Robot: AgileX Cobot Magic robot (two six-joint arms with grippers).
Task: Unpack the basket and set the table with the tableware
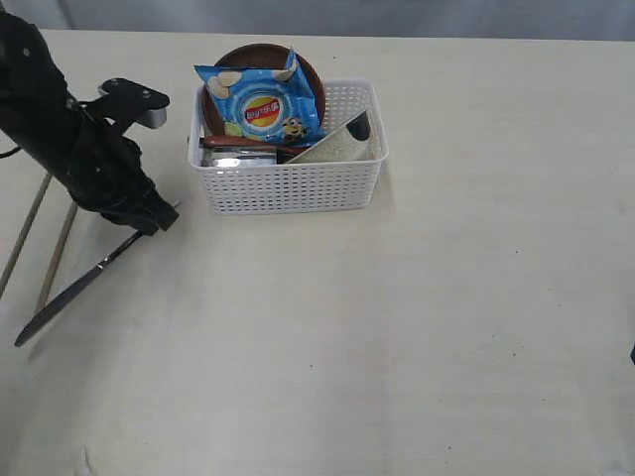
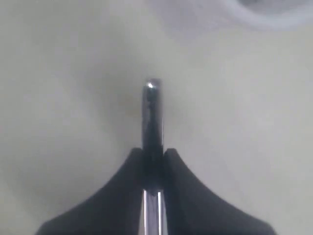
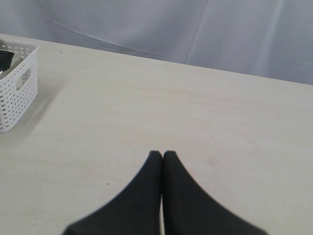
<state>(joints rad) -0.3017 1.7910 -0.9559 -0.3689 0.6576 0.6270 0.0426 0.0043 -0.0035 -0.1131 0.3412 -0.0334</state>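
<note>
The knife blade is still above the table beside the chopsticks. I should move the knife about 11 cm across, away from the chopsticks, and lower it about 1 cm before I open my left gripper.
My left gripper (image 1: 156,217) is shut on the handle of a steel knife (image 1: 74,290), whose blade slants toward the table's front left. In the left wrist view the black fingers (image 2: 122,191) clamp the knife (image 2: 152,112) from both sides. Two wooden chopsticks (image 1: 56,260) lie on the table (image 1: 417,327) just left of the knife. The white basket (image 1: 293,185) holds a brown plate (image 1: 310,65), a tilted pale bowl (image 1: 339,147) and a shiny metal cup (image 1: 238,142). My right gripper (image 3: 163,154) is shut and empty over bare table, right of the basket (image 3: 17,93).
A blue chip bag (image 1: 263,104) lies on top of the basket's contents and covers most of the plate. The black left arm (image 1: 60,139) stands left of the basket. A grey curtain (image 3: 195,29) hangs behind the table's far edge.
</note>
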